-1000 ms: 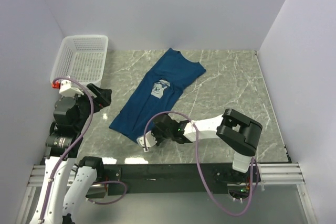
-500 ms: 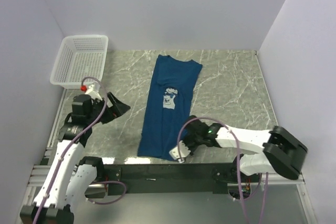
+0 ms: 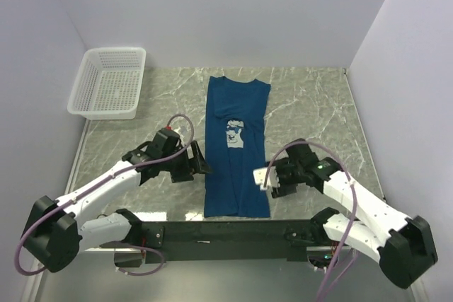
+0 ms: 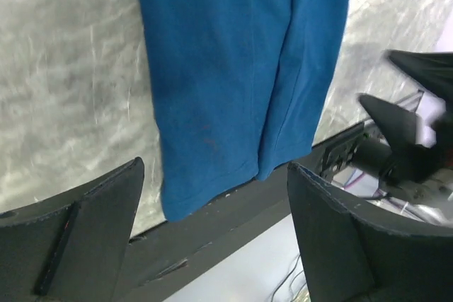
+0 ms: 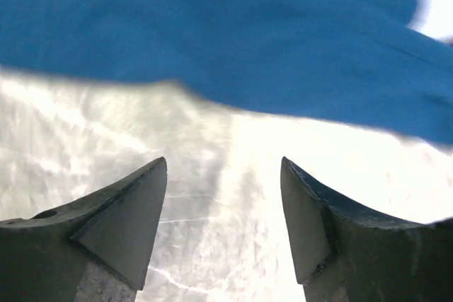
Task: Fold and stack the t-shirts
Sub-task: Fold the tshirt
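Note:
I will next grab the dark blue t-shirt [image 3: 237, 167] with my right gripper by the hem corner nearest to that gripper, so the hem end can fold toward the collar.
The dark blue t-shirt [image 3: 237, 167] lies flat as a long narrow strip down the middle of the table, with its pale print [image 3: 235, 134] facing up. Its hem reaches the front edge. My left gripper [image 3: 201, 167] stands open just beside the shirt's left edge and holds nothing. In the left wrist view the t-shirt [image 4: 233, 68] fills the top, beyond the open gripper [image 4: 216, 166]. My right gripper [image 3: 267, 180] is open just off the shirt's right edge. The right wrist view shows bare marble between its fingertips [image 5: 152, 196] and the t-shirt [image 5: 226, 33] just ahead of them.
A white mesh basket [image 3: 113, 51] sits at the far left corner of the table. White walls close in the left, back and right sides. The black front rail [image 3: 226, 231] runs just under the shirt's hem.
The shirt went from lying slantwise to lying straight. My right gripper let go of the hem and moved to the shirt's right side. My left arm swung in to its left edge.

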Robot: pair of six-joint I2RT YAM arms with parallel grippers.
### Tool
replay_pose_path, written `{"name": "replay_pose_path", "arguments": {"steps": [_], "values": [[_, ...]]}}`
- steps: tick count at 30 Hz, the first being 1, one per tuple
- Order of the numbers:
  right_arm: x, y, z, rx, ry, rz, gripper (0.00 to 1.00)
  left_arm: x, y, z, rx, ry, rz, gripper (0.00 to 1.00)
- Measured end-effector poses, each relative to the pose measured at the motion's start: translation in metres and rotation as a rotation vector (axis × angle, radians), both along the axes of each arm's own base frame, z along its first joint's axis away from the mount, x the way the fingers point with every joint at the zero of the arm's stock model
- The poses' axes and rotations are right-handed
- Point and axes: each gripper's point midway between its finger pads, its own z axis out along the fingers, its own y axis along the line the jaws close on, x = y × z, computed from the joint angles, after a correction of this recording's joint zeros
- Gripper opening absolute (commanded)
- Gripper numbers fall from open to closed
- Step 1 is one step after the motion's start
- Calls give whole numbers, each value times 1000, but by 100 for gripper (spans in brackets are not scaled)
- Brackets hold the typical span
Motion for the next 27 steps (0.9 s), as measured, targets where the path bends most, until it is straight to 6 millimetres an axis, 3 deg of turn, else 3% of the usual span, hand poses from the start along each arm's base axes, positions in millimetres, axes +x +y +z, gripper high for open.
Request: {"name": "replay_pose_path", "arguments": {"steps": [5,7,11,13,18,22,27], "values": [[7,21,49,216,53,-211,73,-32,-7,-4,-6,62,42,80],[0,27,55,270,99,-232,72,-51,-8,-13,-17,119,58,68],[-14,35,57,312,165,-197,72,-95,-6,-50,25,287,77,67],[-25,40,55,319,207,-143,72,-106,-5,-62,68,340,87,67],[-51,51,43,294,259,-34,72,-105,-4,-77,139,376,128,66],[-57,53,38,274,263,-8,71,-100,-12,-79,135,382,130,64],[-58,47,31,235,218,57,72,-91,-24,-83,129,377,127,30]]}}
